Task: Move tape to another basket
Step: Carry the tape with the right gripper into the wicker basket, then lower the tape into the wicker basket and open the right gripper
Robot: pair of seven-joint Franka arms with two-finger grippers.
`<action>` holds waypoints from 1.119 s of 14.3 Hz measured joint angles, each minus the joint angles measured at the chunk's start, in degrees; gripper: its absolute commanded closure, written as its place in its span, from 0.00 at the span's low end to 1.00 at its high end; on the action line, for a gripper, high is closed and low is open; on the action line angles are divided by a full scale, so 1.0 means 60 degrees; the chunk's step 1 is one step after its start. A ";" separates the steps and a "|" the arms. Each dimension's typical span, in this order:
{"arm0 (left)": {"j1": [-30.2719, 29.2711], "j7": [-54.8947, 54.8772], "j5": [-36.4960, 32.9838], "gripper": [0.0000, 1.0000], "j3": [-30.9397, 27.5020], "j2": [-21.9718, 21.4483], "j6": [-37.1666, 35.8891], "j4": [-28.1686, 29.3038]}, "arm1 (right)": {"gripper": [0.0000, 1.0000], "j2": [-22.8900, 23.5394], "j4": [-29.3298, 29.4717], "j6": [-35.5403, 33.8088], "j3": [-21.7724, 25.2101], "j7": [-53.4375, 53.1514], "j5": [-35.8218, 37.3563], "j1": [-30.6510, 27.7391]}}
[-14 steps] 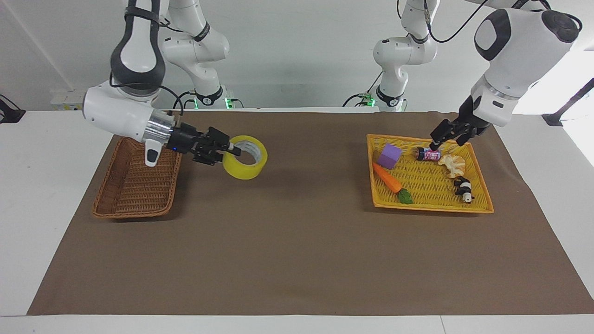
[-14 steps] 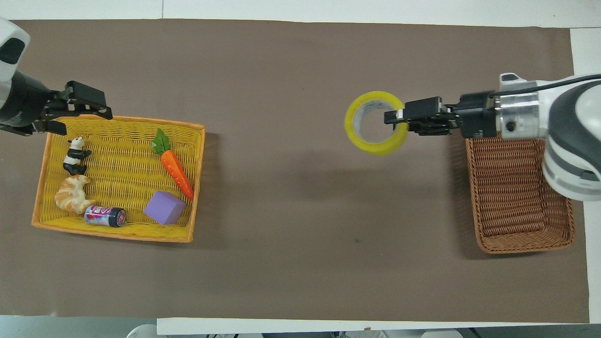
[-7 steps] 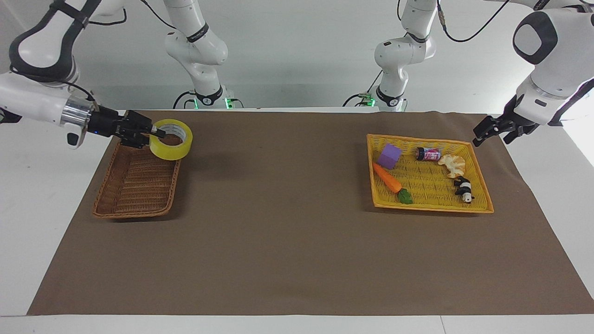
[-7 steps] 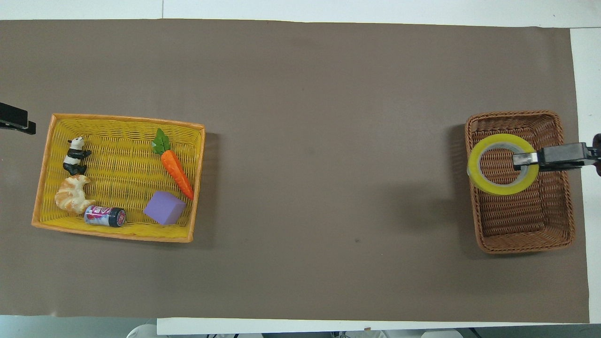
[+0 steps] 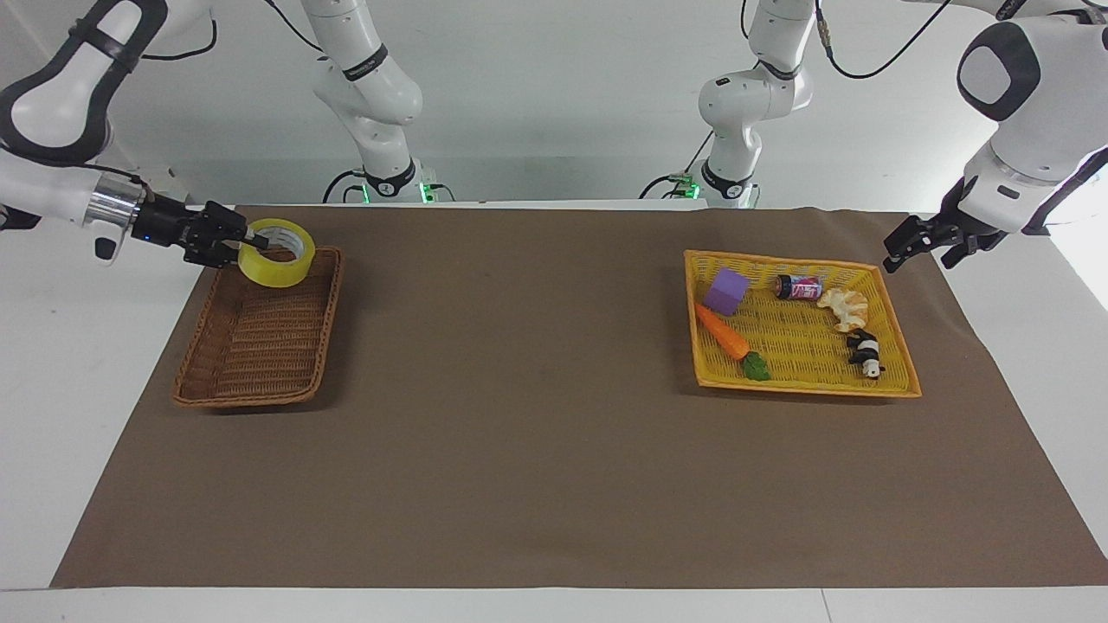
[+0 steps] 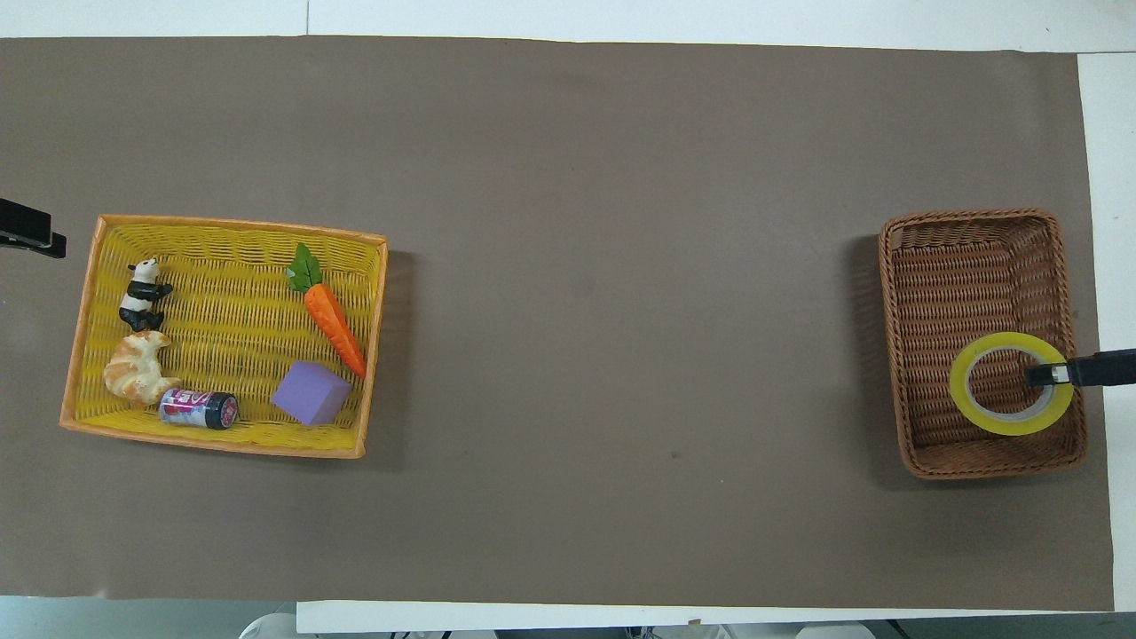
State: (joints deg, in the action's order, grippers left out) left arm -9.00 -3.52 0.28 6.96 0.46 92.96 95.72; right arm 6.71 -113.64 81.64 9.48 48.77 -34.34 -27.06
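Note:
My right gripper now lowers the yellow tape (image 6: 966, 390) farther in before releasing it, since the tape hangs above the brown wicker basket (image 6: 967, 266) in the overhead view.
The tape (image 5: 275, 253), a yellow roll with a white core, hangs low over the end of the brown wicker basket (image 5: 251, 346) nearest the robots. My right gripper (image 5: 256, 241) is shut on the roll's wall, one finger inside the ring. From above, the tape (image 6: 1010, 383) lies within the basket (image 6: 967, 266) outline and the right gripper (image 6: 1052, 374) reaches in over the rim. Whether the roll touches the basket floor I cannot tell. My left gripper (image 5: 919, 246) waits open over the mat just outside the yellow basket (image 5: 892, 385); only its tip (image 6: 31, 235) shows from above.
The yellow basket (image 6: 80, 373) at the left arm's end holds a purple cube (image 6: 311, 393), a carrot (image 6: 333, 319), a small can (image 6: 199, 409), an orange-and-white cat figure (image 6: 135, 377) and a panda figure (image 6: 142, 293). Brown mat (image 5: 519, 415) covers the table between the two baskets.
The right gripper carried the tape from above the mat to over the brown basket, then along it toward the robots and lower. The left gripper drew away from the yellow basket.

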 measured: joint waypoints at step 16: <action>-0.0010 -0.0067 -0.0150 0.01 0.0329 -0.0003 -0.0241 -0.0025 | 0.01 0.1151 -0.0591 0.2333 -0.0113 0.1103 0.0119 0.0121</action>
State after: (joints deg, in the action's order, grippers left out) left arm -9.06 -3.92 -0.62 8.93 0.44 91.51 95.57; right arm 13.61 -117.18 95.64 8.81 55.39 -33.63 -26.34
